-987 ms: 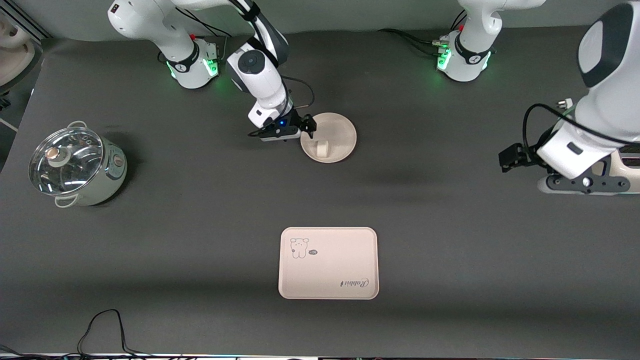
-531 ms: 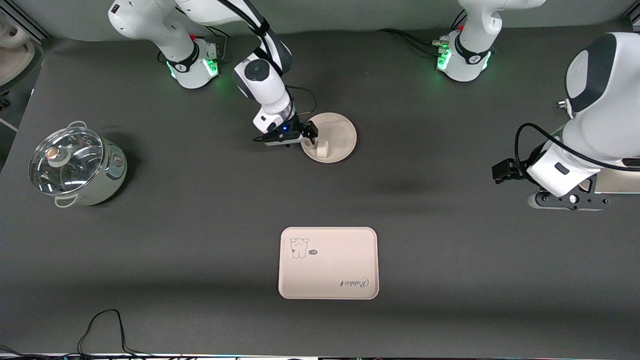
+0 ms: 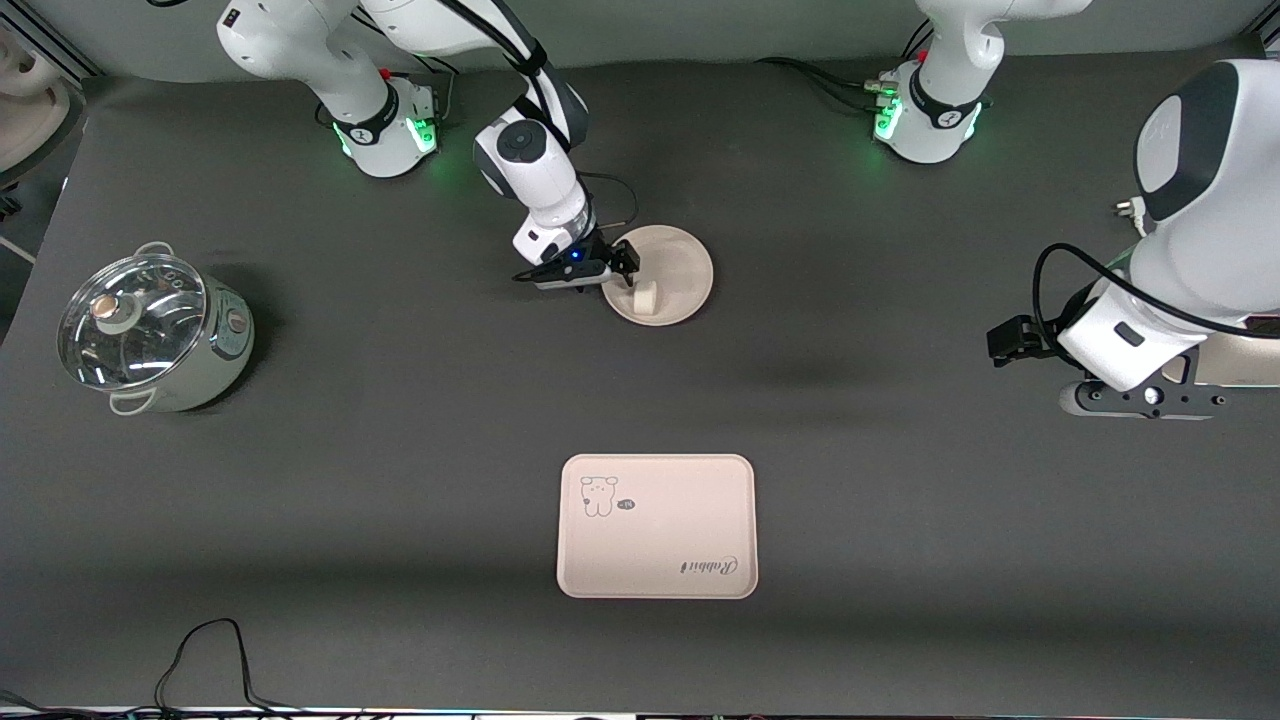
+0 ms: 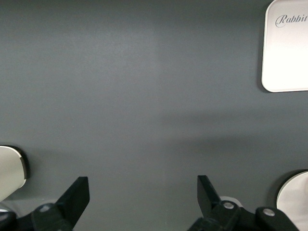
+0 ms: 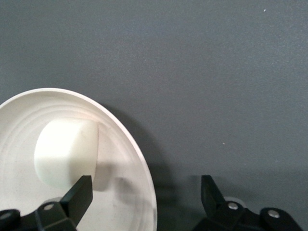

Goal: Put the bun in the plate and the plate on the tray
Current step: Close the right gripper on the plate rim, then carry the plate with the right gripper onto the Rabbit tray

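My right gripper should close on the plate [image 5: 126, 159] now. The plate is ready to be caught, because its rim [image 5: 154, 196] runs back past both fingers, midway across the gap between them.
The bun [image 3: 645, 295] lies in the round plate [image 3: 680, 262], at the plate's edge nearer the right arm's end; both show in the right wrist view, bun [image 5: 67, 153] and plate [image 5: 126, 159]. My right gripper [image 3: 618, 268] is open and straddles the plate's rim [image 5: 144, 192], one finger over the plate beside the bun, the other over the table. The tray [image 3: 657, 526] with the "Rabbit" script lies nearer the front camera than the plate, and a corner of it shows in the left wrist view [image 4: 286, 53]. My left gripper [image 4: 142, 195] is open and empty, over bare table at the left arm's end.
A small cream-white pot [image 3: 150, 330] with a glass lid stands at the right arm's end of the table. A cable [image 3: 210, 650] loops at the table's front edge. A pale object [image 3: 1235, 360] sits under the left arm.
My right gripper has shifted slightly along the plate's rim toward the bun. The left arm has moved a little toward the table's middle. Bun, plate and tray have not moved.
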`<action>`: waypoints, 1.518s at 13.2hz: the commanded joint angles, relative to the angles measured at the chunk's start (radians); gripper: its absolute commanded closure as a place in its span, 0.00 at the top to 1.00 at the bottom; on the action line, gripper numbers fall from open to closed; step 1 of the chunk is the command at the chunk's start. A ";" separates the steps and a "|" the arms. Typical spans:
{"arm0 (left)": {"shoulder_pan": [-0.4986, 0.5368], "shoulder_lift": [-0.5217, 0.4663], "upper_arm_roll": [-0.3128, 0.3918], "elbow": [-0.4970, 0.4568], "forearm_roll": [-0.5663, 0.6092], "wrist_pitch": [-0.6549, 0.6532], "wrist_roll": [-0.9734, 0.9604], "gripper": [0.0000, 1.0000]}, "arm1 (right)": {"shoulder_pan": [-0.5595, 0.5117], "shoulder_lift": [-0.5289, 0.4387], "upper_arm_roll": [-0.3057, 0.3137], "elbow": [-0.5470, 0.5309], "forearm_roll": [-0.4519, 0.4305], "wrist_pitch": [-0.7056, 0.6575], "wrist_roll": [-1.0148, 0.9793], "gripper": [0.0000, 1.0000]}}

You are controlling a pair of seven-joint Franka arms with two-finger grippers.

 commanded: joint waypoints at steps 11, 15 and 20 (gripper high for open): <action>0.006 -0.017 0.012 -0.004 -0.008 0.007 0.004 1.00 | 0.004 -0.007 -0.002 0.003 0.031 0.007 -0.012 0.00; 0.006 -0.018 0.012 -0.004 -0.008 0.004 0.005 1.00 | 0.001 -0.016 -0.002 0.003 0.031 0.007 -0.014 0.00; 0.002 -0.018 0.011 -0.004 -0.008 0.007 0.004 1.00 | -0.050 -0.219 -0.002 0.003 0.031 -0.132 -0.087 0.00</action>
